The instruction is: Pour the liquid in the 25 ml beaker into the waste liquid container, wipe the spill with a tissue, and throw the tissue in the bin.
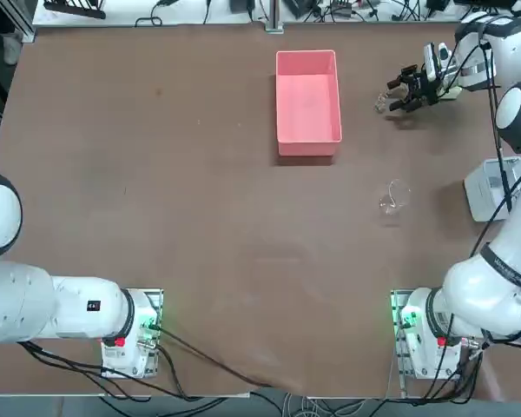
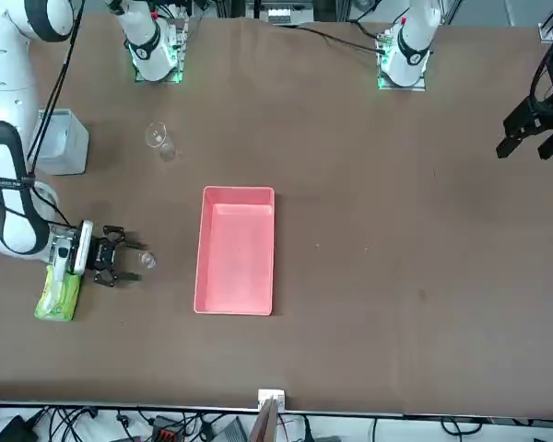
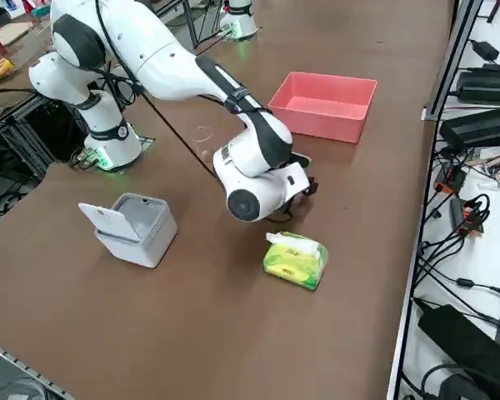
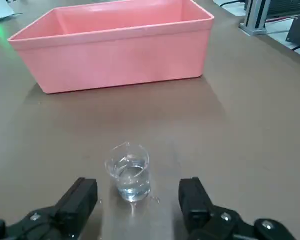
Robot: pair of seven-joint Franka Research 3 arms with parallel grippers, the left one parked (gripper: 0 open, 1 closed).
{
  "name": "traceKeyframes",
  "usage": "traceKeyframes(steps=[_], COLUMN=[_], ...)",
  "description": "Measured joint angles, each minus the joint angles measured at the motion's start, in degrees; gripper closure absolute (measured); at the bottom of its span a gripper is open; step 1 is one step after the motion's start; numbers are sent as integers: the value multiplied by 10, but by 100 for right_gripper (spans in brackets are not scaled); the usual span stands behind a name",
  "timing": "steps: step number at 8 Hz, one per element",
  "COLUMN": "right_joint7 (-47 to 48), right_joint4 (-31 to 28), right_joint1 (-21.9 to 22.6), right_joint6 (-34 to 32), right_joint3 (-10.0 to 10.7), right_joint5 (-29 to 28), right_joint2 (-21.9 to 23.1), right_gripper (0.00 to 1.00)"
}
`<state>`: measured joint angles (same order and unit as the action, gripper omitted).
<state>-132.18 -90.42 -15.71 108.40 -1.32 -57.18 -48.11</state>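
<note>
The open 25 ml beaker has clear liquid [image 4: 133, 179] in it, so the robot's right gripper should next grip the beaker upright by its sides, below the beaker's rim.
The 25 ml beaker [image 4: 129, 171], tiny, clear and holding a little liquid, stands upright on the brown table. My right gripper [image 4: 137, 189] is low over the table and open, its black fingers [image 4: 82, 196] on either side of the beaker and just short of it, not touching. From the front, the beaker [image 2: 147, 261] sits right at the tips of the gripper [image 2: 122, 257]. The open pink container [image 1: 308, 102] lies just beyond the beaker [image 1: 380, 103] and gripper [image 1: 405, 90]. A white tissue sticks out of the lime-green pack [image 3: 294, 258] behind the gripper.
A larger clear glass beaker [image 1: 394, 198] stands nearer the arm's base. A white bin [image 3: 133, 227] with its lid up sits at the right edge [image 2: 63, 141]. The arm's wrist hangs over the tissue pack [image 2: 58, 295].
</note>
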Motion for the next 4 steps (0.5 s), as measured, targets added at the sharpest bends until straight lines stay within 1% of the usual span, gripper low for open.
traceKeyframes(steps=[4], right_joint7=[-16], right_joint4=[15], right_joint1=[1], right_joint6=[-4], right_joint3=[-1], right_joint5=[-19], right_joint2=[-24], right_gripper=[0])
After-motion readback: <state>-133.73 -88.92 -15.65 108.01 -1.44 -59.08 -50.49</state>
